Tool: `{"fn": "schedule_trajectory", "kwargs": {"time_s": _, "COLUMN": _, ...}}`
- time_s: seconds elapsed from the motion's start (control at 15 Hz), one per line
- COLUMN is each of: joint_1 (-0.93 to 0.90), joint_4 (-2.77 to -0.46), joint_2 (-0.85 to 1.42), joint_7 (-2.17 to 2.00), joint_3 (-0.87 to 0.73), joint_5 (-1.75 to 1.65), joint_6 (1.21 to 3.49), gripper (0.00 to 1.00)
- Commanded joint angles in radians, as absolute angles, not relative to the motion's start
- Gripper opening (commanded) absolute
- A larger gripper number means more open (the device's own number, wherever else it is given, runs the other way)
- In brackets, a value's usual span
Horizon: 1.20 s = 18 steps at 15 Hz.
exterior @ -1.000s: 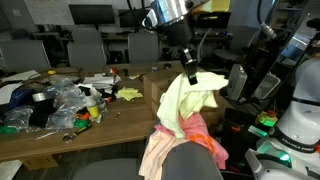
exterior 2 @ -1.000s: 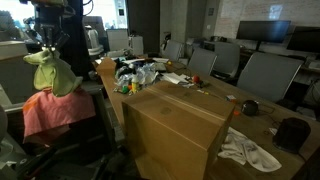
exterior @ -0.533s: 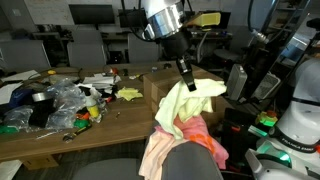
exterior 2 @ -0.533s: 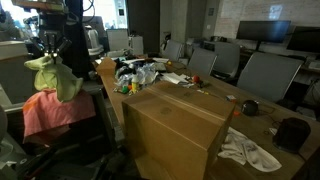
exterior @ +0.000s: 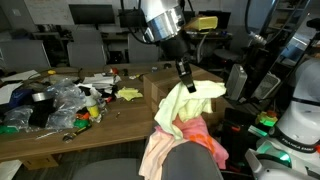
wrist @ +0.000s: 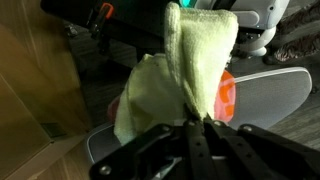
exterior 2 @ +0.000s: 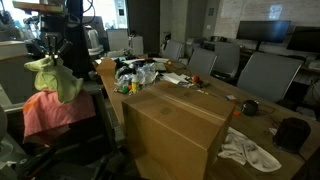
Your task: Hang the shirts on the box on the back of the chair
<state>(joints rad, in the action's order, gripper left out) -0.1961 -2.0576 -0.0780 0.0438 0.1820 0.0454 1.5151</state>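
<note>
I should open my gripper now. The lower folds of the yellow-green shirt are resting over the draped chair back, so the shirt would settle there if I let go.
My gripper (exterior: 185,77) is shut on the top of the pale yellow-green shirt (exterior: 190,100), which hangs from it over the grey chair (exterior: 192,163). A peach-orange shirt (exterior: 207,135) and a pink shirt (exterior: 158,152) are draped over the chair back below it. In the wrist view the fingertips (wrist: 186,128) pinch a fold of the yellow-green shirt (wrist: 190,60), with orange cloth (wrist: 226,95) and the chair (wrist: 270,95) behind. In an exterior view the held shirt (exterior 2: 56,78) touches the peach-orange shirt (exterior 2: 55,112). Beside the chair stands the brown box (exterior 2: 175,125).
The wooden table (exterior: 60,140) carries plastic bags and clutter (exterior: 55,105). A white cloth (exterior 2: 250,150) lies by the box. Other grey office chairs (exterior 2: 262,75) stand at the back. White equipment (exterior: 298,115) stands close beside the chair.
The gripper has shifted a little down with the yellow-green shirt, which now rests lower on the shirts on the chair. Hardly any motion in the last half second.
</note>
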Motion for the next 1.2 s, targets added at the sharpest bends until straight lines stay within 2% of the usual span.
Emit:
{"fn": "schedule_trajectory", "kwargs": {"time_s": 0.0, "joint_1": -0.191, "joint_4": -2.054, "joint_2": -0.089, "joint_7": 0.024, "joint_3": 0.183, "joint_5": 0.052, "joint_6": 1.514, "gripper": 0.34}}
{"fn": "schedule_trajectory", "kwargs": {"time_s": 0.07, "joint_1": -0.191, "joint_4": -2.054, "joint_2": -0.091, "joint_7": 0.022, "joint_3": 0.183, "joint_5": 0.053, "joint_6": 1.512, "gripper": 0.34}}
{"fn": "schedule_trajectory", "kwargs": {"time_s": 0.53, "joint_1": -0.192, "joint_4": -2.057, "joint_2": -0.094, "joint_7": 0.016, "joint_3": 0.184, "joint_5": 0.053, "joint_6": 1.514, "gripper": 0.88}}
{"fn": "schedule_trajectory", "kwargs": {"time_s": 0.67, "joint_1": -0.191, "joint_4": -2.057, "joint_2": -0.095, "joint_7": 0.013, "joint_3": 0.183, "joint_5": 0.051, "joint_6": 1.516, "gripper": 0.99}}
{"fn": "schedule_trajectory", "kwargs": {"time_s": 1.13, "joint_1": -0.164, "joint_4": -2.037, "joint_2": -0.158, "joint_7": -0.021, "joint_3": 0.160, "joint_5": -0.008, "joint_6": 1.569, "gripper": 1.00}}
